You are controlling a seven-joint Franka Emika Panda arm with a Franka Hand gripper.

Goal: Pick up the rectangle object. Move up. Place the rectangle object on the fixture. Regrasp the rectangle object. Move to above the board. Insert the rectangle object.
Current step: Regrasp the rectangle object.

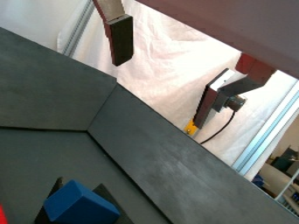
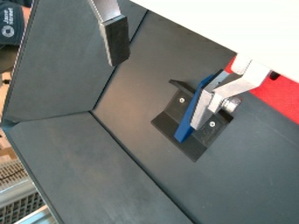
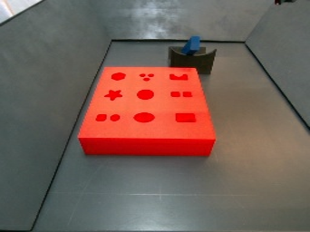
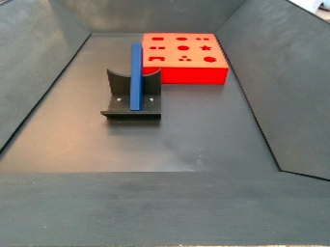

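Note:
Next, the gripper grabs the blue rectangle object by its upper end (image 3: 194, 40), to insert it into the red board (image 3: 145, 109).
The blue rectangle object (image 4: 135, 77) rests on the dark fixture (image 4: 131, 108), leaning up against its upright part; it shows in both side views (image 3: 193, 43). The fixture (image 3: 194, 61) stands just beyond the red board (image 3: 145, 109), near the back wall. My gripper (image 2: 163, 83) is open and empty, high above the floor. In both wrist views the block (image 2: 184, 127) and the fixture (image 2: 176, 109) lie far below the fingers (image 2: 114, 42). The block's end (image 1: 77, 203) shows in a wrist view. The board also shows in a side view (image 4: 183, 58).
Dark grey walls slope up around the floor (image 4: 180, 135) on all sides. A white cloth (image 1: 176, 61) and a cable (image 1: 216, 131) show beyond the wall in a wrist view.

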